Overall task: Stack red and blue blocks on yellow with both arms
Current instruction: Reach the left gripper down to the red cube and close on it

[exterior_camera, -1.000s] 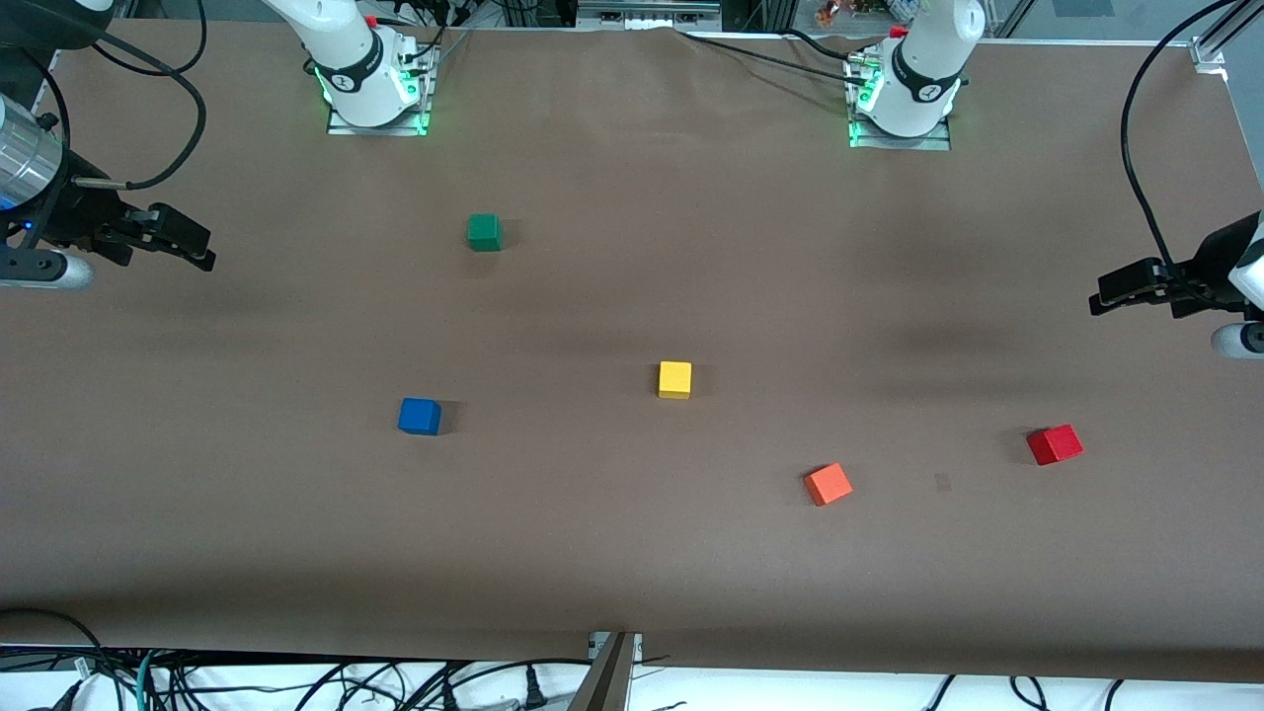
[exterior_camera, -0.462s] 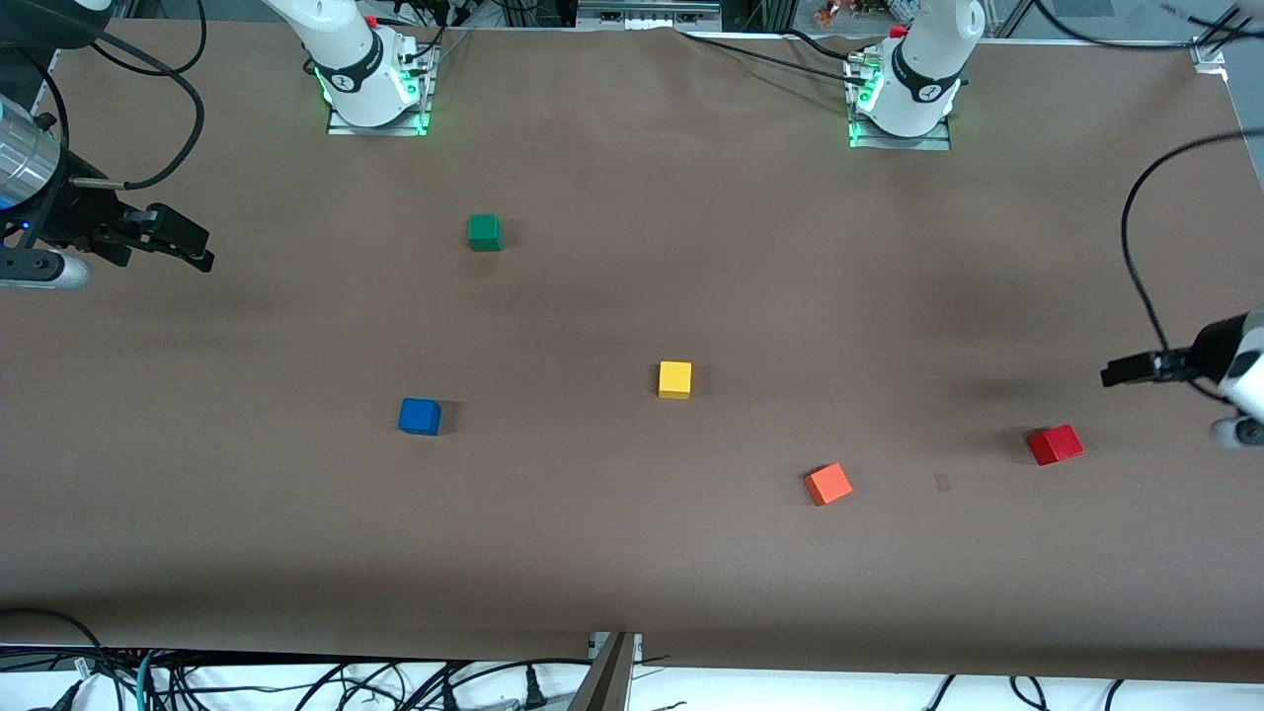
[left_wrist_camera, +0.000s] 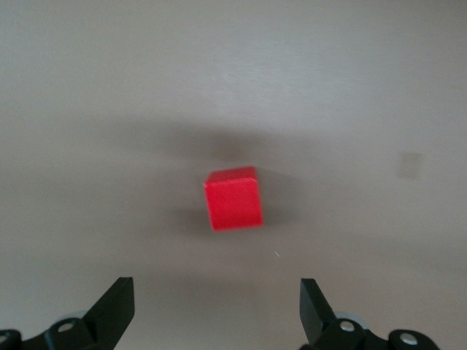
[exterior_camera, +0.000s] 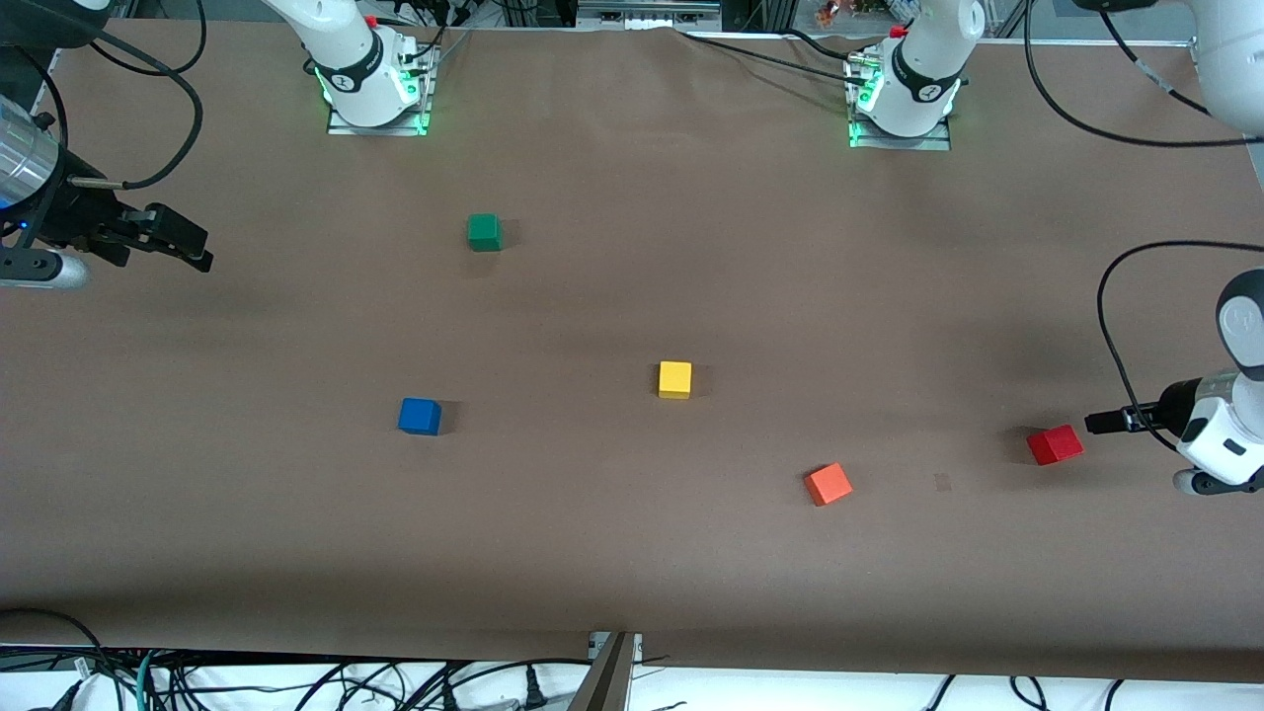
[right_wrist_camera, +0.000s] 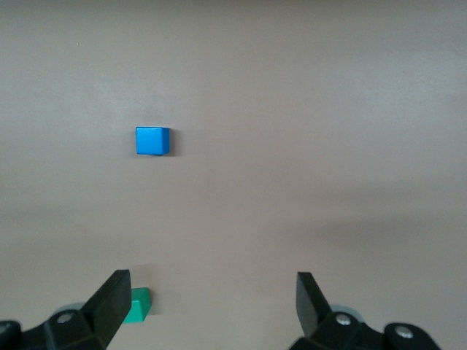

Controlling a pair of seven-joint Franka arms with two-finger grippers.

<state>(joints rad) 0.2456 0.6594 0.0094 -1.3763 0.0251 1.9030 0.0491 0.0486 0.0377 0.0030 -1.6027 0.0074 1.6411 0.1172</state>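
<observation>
I should next pick up the red block by its opposite sides with my left gripper, so that I can stack it on the yellow block (exterior_camera: 674, 379).
The red block (exterior_camera: 1055, 444) lies on the brown table toward the left arm's end. My left gripper (exterior_camera: 1098, 423) is open and empty, up in the air just beside the red block; in the left wrist view the block (left_wrist_camera: 233, 197) shows ahead of the spread fingers (left_wrist_camera: 117, 310). The yellow block (exterior_camera: 674, 379) sits mid-table. The blue block (exterior_camera: 420, 416) lies toward the right arm's end and shows in the right wrist view (right_wrist_camera: 152, 141). My right gripper (exterior_camera: 193, 247) is open and empty, held still in the air over the table's right-arm end.
An orange cube (exterior_camera: 828, 484) lies between the yellow and red blocks, nearer the front camera. A green cube (exterior_camera: 484, 232) sits nearer the arm bases, also in the right wrist view (right_wrist_camera: 137, 305). Black cables hang by both grippers.
My left gripper has come down and toward the front camera, from well up the table to just beside the red block. The right arm and all cubes have stayed put.
</observation>
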